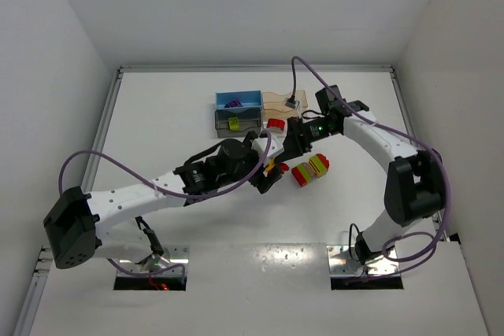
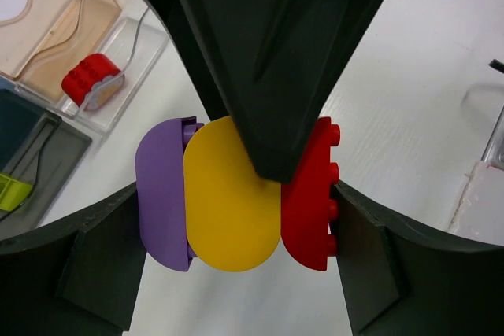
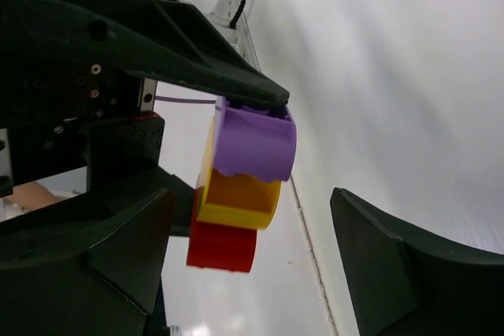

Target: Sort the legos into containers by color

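The near end of the yellow lego [image 1: 270, 166] [image 3: 237, 197] has my fingers reaching past it, so my right gripper should close on the lego now.
My left gripper [image 1: 270, 175] [image 2: 236, 230] is shut on a clump [image 2: 232, 194] of purple, yellow and red legos, held off the table; purple touches one finger, the red studs the other. My right gripper [image 1: 294, 144] [image 3: 252, 194] is open around the same clump [image 3: 240, 186], its fingers [image 3: 409, 265] apart from it. One right finger covers the clump's top in the left wrist view. The containers stand behind: the blue bin [image 1: 250, 94] holds a purple lego, the dark grey bin [image 1: 250, 120] a lime one [image 2: 12, 190], the clear bin [image 2: 130, 84] a red one [image 2: 93, 80], and the peach bin [image 1: 277, 101] shows nothing inside.
A second clump [image 1: 310, 169] of red, yellow and lime legos lies on the table just right of the two grippers. White walls close in the table at the back and both sides. A purple cable loops over the right arm.
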